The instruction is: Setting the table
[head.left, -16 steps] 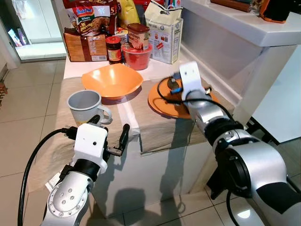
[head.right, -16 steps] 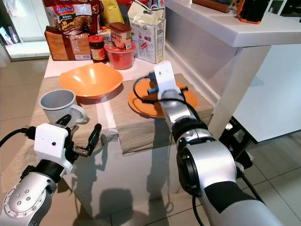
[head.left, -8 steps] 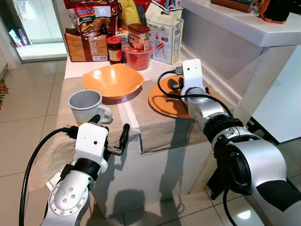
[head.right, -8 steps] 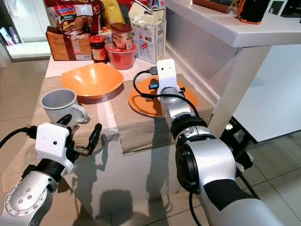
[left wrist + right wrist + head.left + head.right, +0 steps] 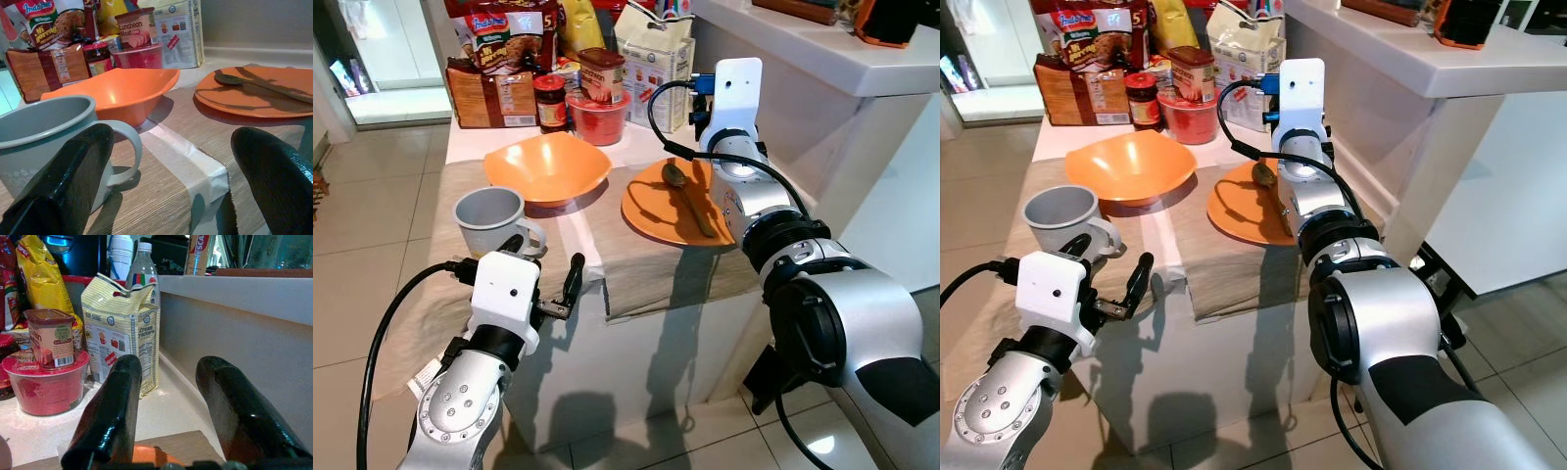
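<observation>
The brown spoon [image 5: 689,201] is for setting the table. My right gripper will grab it by its handle [image 5: 695,210] next.
An orange plate [image 5: 656,211] lies on the beige table runner [image 5: 641,259], with a brown spoon [image 5: 689,201] resting across it. My right gripper [image 5: 168,367] is lifted above the plate's far edge, open, with nothing between its fingers. To the left stand an orange bowl [image 5: 546,166] and a grey mug [image 5: 491,217]. My left gripper [image 5: 546,264] hovers at the table's front edge just before the mug, open and empty. The left wrist view looks past the mug [image 5: 39,132] to the bowl [image 5: 117,93] and the plate [image 5: 254,98].
Food packs crowd the back of the table: a noodle bag [image 5: 504,39], a jar [image 5: 549,101], a red tub [image 5: 599,117] with a tin on it, and a cracker bag [image 5: 656,64]. A white counter ledge [image 5: 803,49] rises at the right.
My right gripper has risen up and back off the plate, and the spoon now lies uncovered on it. The left arm has hardly moved.
</observation>
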You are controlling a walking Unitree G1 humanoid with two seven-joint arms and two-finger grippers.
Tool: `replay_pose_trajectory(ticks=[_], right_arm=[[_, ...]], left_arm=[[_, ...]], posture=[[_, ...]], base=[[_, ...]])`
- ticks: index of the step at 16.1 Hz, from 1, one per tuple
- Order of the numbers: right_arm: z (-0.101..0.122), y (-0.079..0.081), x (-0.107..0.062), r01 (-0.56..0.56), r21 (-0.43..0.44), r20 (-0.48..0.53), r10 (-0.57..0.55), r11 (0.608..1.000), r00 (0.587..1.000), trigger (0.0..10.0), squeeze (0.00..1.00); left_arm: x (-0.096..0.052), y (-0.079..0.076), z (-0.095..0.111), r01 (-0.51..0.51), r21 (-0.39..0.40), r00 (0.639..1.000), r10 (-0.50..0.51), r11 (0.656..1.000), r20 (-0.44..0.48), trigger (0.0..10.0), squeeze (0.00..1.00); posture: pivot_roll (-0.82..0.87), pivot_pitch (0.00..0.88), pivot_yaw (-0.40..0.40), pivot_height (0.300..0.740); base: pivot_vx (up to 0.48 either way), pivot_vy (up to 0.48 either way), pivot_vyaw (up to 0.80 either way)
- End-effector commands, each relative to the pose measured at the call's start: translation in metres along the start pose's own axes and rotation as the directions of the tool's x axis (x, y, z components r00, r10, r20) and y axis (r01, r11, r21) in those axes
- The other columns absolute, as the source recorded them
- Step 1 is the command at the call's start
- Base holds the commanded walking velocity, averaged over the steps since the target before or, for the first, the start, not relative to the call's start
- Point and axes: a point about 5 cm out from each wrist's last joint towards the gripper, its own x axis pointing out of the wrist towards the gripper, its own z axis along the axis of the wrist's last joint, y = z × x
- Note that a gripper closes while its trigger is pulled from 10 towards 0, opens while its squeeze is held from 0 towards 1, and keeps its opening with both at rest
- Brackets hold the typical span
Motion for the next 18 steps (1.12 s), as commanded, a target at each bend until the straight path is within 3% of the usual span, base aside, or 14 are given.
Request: replay_pose_trajectory(ticks=[1, 3, 4, 8, 13, 18], right_arm=[[-0.001, -0.003, 0.0, 0.015, 0.028, -0.018, -0.015, 1.0, 1.0, 10.0, 1.0], [-0.011, -0.003, -0.001, 0.033, 0.021, -0.081, -0.031, 0.999, 0.996, 10.0, 1.0], [-0.016, -0.002, -0.002, 0.03, 0.062, -0.128, -0.022, 0.998, 0.991, 10.0, 0.0], [-0.044, -0.001, -0.01, 0.037, 0.092, -0.312, -0.006, 0.995, 0.95, 10.0, 0.0], [-0.071, 0.004, -0.021, -0.018, 0.069, -0.451, 0.047, 0.997, 0.891, 10.0, 0.0], [-0.091, 0.007, -0.032, -0.051, 0.084, -0.525, 0.087, 0.995, 0.847, 10.0, 0.0]], left_arm=[[0.001, -0.001, 0.0, 0.001, 0.003, 1.0, -0.001, 1.0, 0.007, 10.0, 0.0], [0.001, -0.001, 0.0, -0.001, 0.004, 1.0, 0.001, 1.0, 0.007, 10.0, 0.0], [0.001, 0.0, 0.0, -0.001, 0.005, 1.0, 0.001, 1.0, 0.007, 10.0, 0.0], [0.001, 0.0, 0.0, -0.001, 0.007, 1.0, 0.001, 1.0, 0.008, 10.0, 0.0], [0.001, 0.0, -0.001, -0.004, 0.009, 1.0, 0.004, 1.0, 0.009, 10.0, 0.0], [0.001, -0.001, -0.001, -0.004, 0.009, 1.0, 0.004, 1.0, 0.012, 10.0, 0.0]], posture=[[0.16, 0.022, -0.023, 0.74], [0.16, 0.02, -0.023, 0.74], [0.16, 0.018, -0.023, 0.74], [0.16, 0.013, -0.024, 0.74], [0.17, 0.008, -0.027, 0.74], [0.17, 0.008, -0.027, 0.74]], base=[[0.0, 0.0, 0.0], [0.0, 0.0, 0.0], [0.0, 0.0, 0.0], [0.0, 0.0, 0.0], [0.0, 0.0, 0.0], [0.0, 0.0, 0.0]])
